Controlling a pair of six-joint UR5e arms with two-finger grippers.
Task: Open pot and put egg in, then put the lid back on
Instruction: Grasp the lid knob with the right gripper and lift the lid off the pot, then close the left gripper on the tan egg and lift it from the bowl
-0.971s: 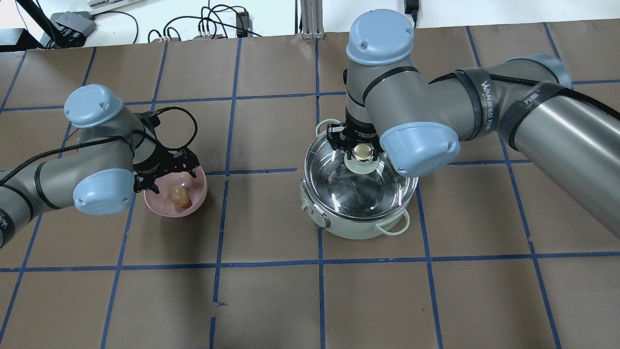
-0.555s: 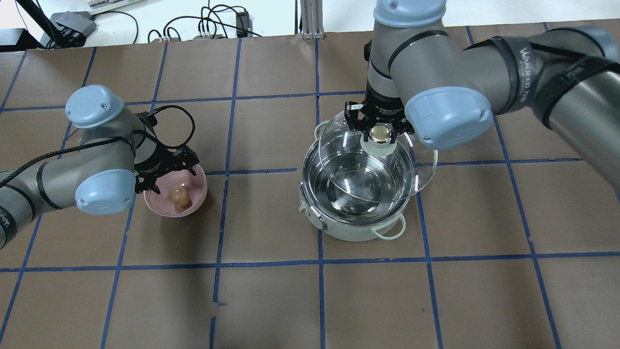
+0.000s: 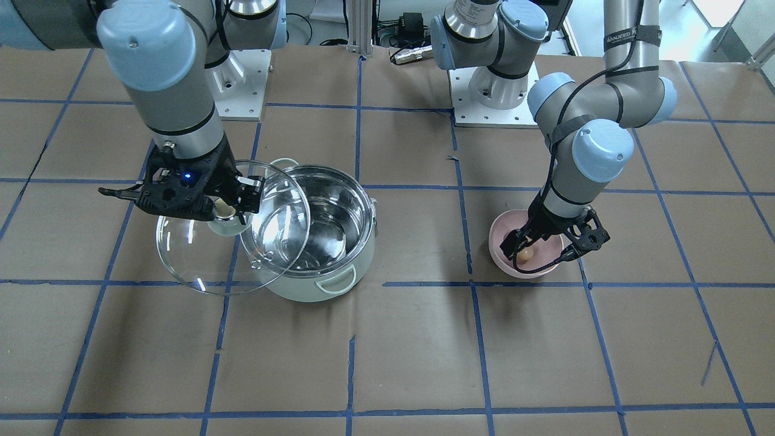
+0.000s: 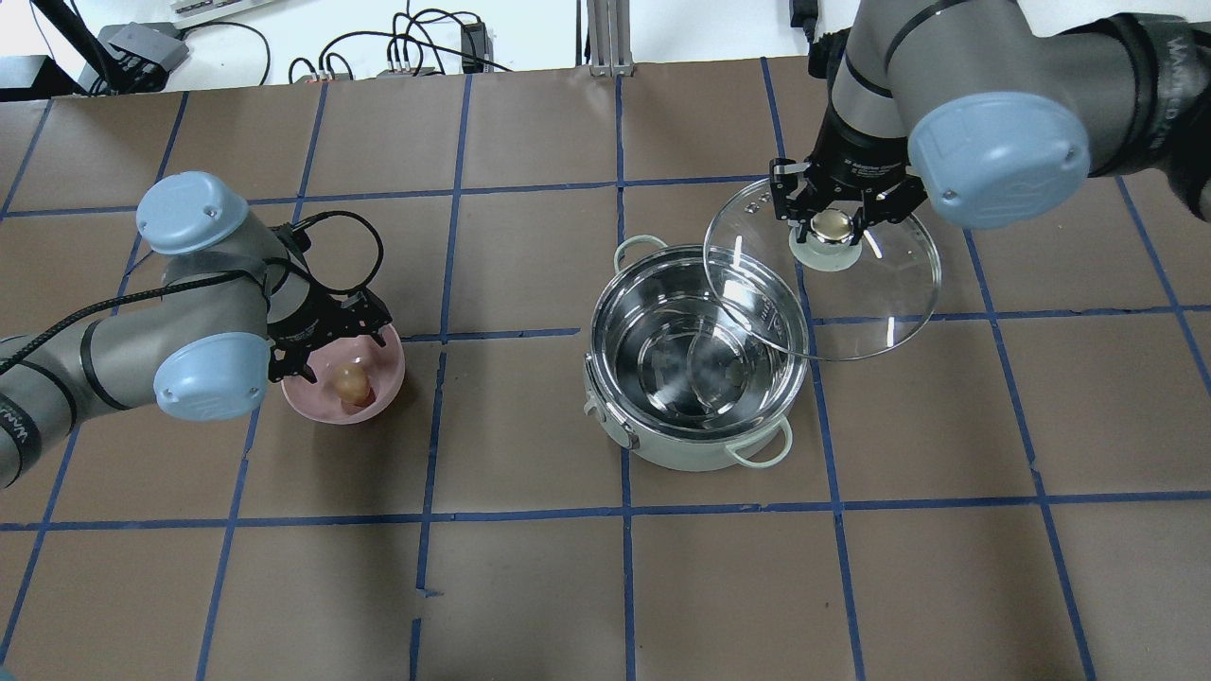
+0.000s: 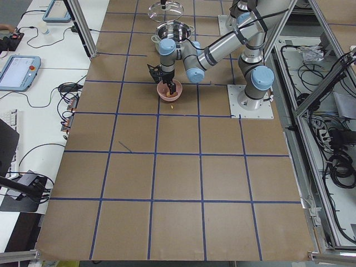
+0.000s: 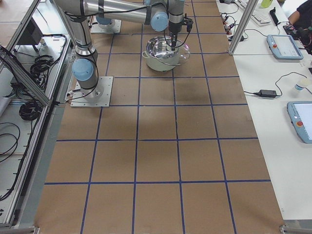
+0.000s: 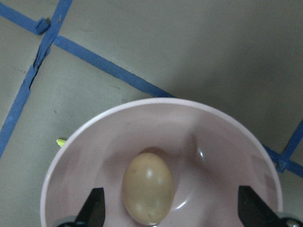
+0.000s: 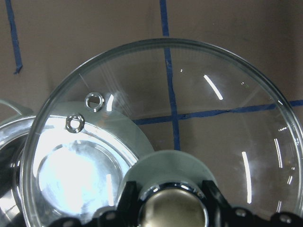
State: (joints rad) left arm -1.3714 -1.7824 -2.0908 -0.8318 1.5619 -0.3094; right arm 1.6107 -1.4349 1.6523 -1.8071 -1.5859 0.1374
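Observation:
The egg has ends that curve to rounded tips, so my left gripper should next pick it up by its facing long sides to put it in the pot.
The mint-green pot [image 4: 695,452] stands open at mid-table, its steel inside empty; it also shows in the front view [image 3: 315,289]. My right gripper [image 4: 833,225] is shut on the knob of the glass lid [image 4: 880,293] and holds it in the air, tilted, to the far right of the pot and overlapping its rim. The lid fills the right wrist view [image 8: 213,118]. The tan egg [image 4: 350,381] lies in the pink bowl [image 4: 383,402]. My left gripper [image 4: 326,336] is open, low over the bowl, with its fingers [image 7: 94,208] on either side of the egg [image 7: 147,194].
Brown paper with a blue tape grid covers the table [image 4: 605,586]. Cables and small devices [image 4: 407,52] lie past the far edge. The two arm bases [image 3: 490,91] stand on the robot's side. An operator's table with tablets [image 6: 282,46] runs beside it.
My right gripper has lifted the lid off the pot and carried it up and to the far right. The left gripper has stayed over the bowl.

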